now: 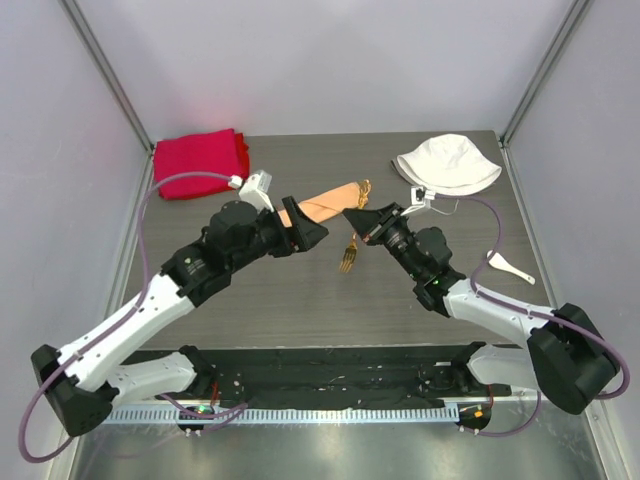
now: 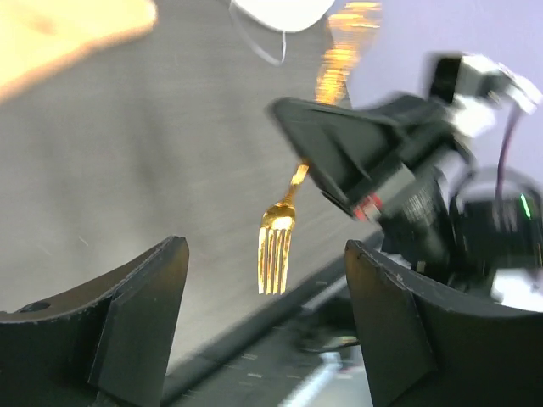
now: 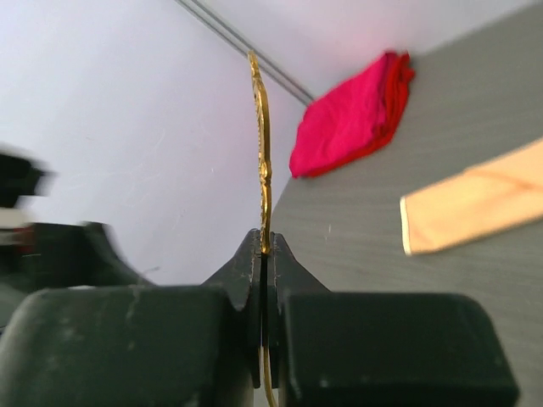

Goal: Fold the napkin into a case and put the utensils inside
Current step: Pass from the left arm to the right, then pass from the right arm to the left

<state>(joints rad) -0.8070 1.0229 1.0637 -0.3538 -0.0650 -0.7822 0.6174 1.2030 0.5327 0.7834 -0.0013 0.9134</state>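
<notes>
My left gripper takes hold of the gold fork point(image 1: 348, 258) by its tines next. That leaves the fork's handle free to slide into the folded napkin case.
My right gripper point(image 1: 360, 221) point(image 3: 265, 242) is shut on the handle of a gold fork point(image 1: 348, 258) point(image 3: 263, 144), held above the table with its tines hanging toward the near side. The fork point(image 2: 276, 250) also shows in the left wrist view, in front of my open left gripper point(image 1: 308, 236) point(image 2: 265, 254), which has nothing between its fingers. The peach satin napkin point(image 1: 322, 203) point(image 2: 59, 34) point(image 3: 475, 203), folded into a narrow strip, lies flat just behind both grippers. A small white spoon point(image 1: 511, 266) lies on the table at the right.
A folded red cloth point(image 1: 200, 162) point(image 3: 352, 119) lies at the back left. A white bucket hat point(image 1: 447, 163) point(image 2: 284, 10) sits at the back right. Enclosure walls and metal posts border the table on three sides.
</notes>
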